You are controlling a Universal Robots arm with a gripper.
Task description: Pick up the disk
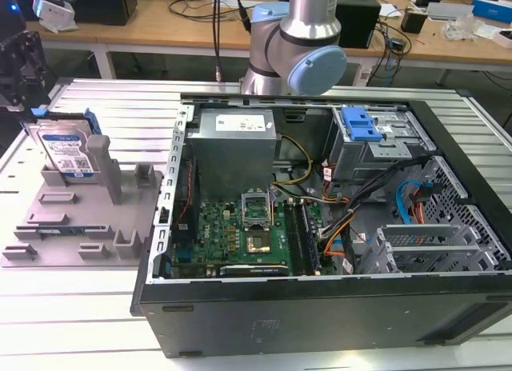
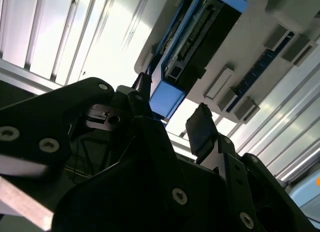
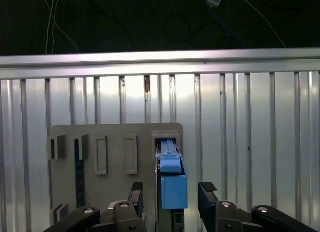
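My gripper should move down to the disk's bar before it closes on it. My fingers are still above the disk's blue bar [image 3: 174,191], and the grey tray [image 3: 116,184] is far below.
The disk [image 1: 68,151] stands on edge in a slot at the back of the grey slotted tray [image 1: 80,227], at the exterior view's left, its white-and-blue label facing out. My gripper [image 1: 24,99] hangs just above its upper end. In the first wrist view the disk [image 3: 170,164] appears edge-on with its blue rail toward the camera. The gripper [image 3: 172,192] is open there, one finger [image 3: 207,189] on each side of the rail with small gaps. In the second wrist view the disk [image 2: 195,37] has its blue end between the spread fingers of the gripper [image 2: 172,114].
An open computer case [image 1: 320,307] lies to the exterior view's right of the tray, showing a motherboard [image 1: 240,235], power supply [image 1: 236,143] and a metal drive cage with a blue latch [image 1: 358,125]. Everything rests on a slatted metal table [image 1: 72,315]. Cluttered benches stand behind.
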